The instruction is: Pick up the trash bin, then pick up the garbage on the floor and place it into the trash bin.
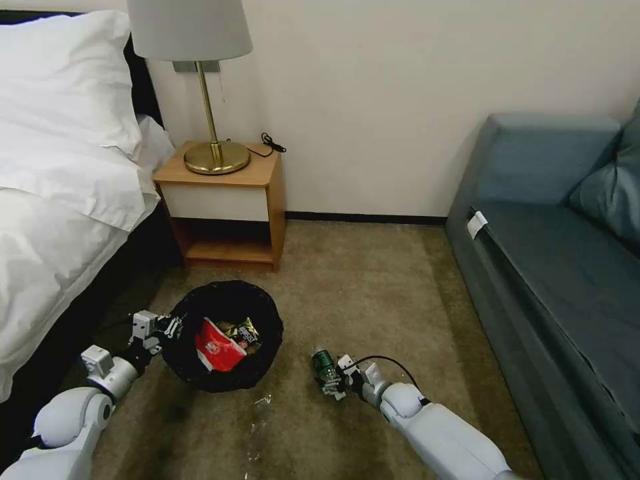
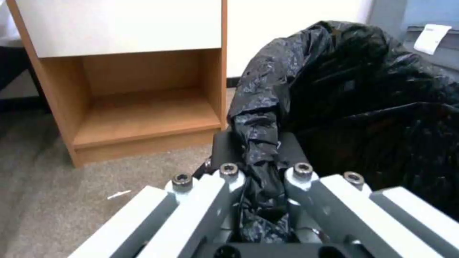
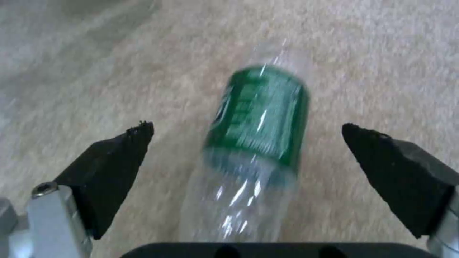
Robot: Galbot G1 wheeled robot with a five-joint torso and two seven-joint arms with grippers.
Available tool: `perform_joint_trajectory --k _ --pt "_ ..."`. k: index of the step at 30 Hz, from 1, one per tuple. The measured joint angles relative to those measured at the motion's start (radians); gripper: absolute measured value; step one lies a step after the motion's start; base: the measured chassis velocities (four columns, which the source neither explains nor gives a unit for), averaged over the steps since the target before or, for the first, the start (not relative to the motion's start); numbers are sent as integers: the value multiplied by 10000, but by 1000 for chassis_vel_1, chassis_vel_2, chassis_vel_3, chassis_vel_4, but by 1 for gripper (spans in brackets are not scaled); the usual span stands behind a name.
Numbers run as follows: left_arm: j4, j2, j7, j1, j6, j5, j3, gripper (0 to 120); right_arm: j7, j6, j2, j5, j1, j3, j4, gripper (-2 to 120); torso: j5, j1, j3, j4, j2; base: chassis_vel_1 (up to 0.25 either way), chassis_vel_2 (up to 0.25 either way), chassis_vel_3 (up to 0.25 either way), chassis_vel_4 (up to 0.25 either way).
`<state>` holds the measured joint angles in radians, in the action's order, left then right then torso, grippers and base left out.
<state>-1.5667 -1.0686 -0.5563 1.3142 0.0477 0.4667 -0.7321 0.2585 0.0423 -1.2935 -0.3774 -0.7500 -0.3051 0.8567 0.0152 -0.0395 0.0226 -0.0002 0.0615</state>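
Observation:
My right gripper grips the bottle by its clear section beside the green label point(image 1: 325, 365) next, to drop the bottle into the trash bin.
The trash bin point(image 1: 230, 290), lined with a crinkled black bag, stands low on the carpet in front of the nightstand. Inside it lie a red-and-white packet point(image 1: 217, 347) and a shiny gold-brown wrapper point(image 1: 245, 331). My left gripper point(image 1: 167, 330) is shut on the bin's bag-covered rim point(image 2: 260, 143) at the side nearest the bed. To the bin's right, a small clear bottle with a green label point(image 1: 325, 365) point(image 3: 256, 132) lies on the carpet. My right gripper point(image 1: 331, 381) point(image 3: 246, 126) is open around it, one black fingertip point(image 3: 114, 165) on each side and apart from the bottle.
A wooden nightstand point(image 1: 223, 200) with a brass lamp point(image 1: 215, 157) stands behind the bin, against the wall. The bed point(image 1: 60, 200) borders the left side and a blue sofa point(image 1: 553, 267) the right. Small white scraps point(image 1: 262, 400) lie on the carpet near me.

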Motion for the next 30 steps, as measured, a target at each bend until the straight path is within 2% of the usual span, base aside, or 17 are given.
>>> perform_joint_trajectory --k 7,14,23,28,30 --pt "62 -36 -62 -7 85 -6 66 4 111 343 -394 -108 453 9 -1053 100 2 0 0 -1 0 0 0 0 0" --pt "188 56 -120 -167 104 10 271 4 484 912 -926 770 741 496 -2558 100 0 0 1 -3 0 0 0 0 0" --pt "274 84 -158 -244 125 47 312 4 925 1056 -1234 1185 935 733 -3275 100 1 0 1 0 0 0 0 0 0" --pt "290 137 -169 -254 128 76 315 4 1214 1189 -1280 1357 912 861 -3465 88 1 0 0 -1 0 0 0 0 0" --pt "290 169 -173 -248 128 88 315 4 1339 1271 -1273 1402 865 908 -3486 79 -1 2 0 -1 0 0 0 0 0"
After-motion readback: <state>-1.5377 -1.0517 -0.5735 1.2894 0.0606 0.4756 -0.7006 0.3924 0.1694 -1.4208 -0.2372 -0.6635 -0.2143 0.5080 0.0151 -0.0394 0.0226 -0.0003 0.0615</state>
